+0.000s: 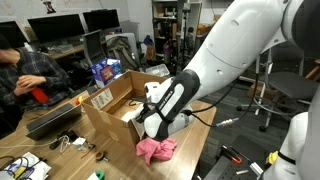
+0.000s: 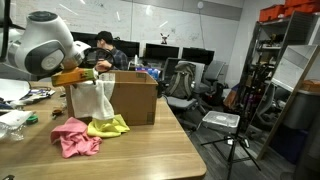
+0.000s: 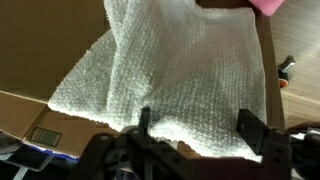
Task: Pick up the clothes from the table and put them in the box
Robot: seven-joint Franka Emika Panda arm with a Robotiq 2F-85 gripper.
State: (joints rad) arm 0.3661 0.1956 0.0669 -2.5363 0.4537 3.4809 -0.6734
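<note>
My gripper should close on the cloth now, because my open fingers reach down level with the folds of the white cloth (image 1: 136,115) between them.
A white knitted cloth (image 2: 104,102) hangs down the front side of the open cardboard box (image 2: 138,98). It fills the wrist view (image 3: 180,70). My gripper (image 3: 197,125) is right over this cloth at the box's front edge (image 1: 148,120), and its two fingers stand wide apart on either side of the cloth. A pink cloth (image 2: 75,137) and a yellow cloth (image 2: 108,126) lie crumpled on the wooden table (image 2: 150,150) in front of the box. The pink cloth also shows in an exterior view (image 1: 156,150).
A person (image 1: 25,75) in a plaid shirt sits at the far side of the table. Small tools and cables (image 1: 70,145) lie beside the box. Monitors, office chairs (image 2: 180,80) and a tripod (image 2: 232,130) stand around the table.
</note>
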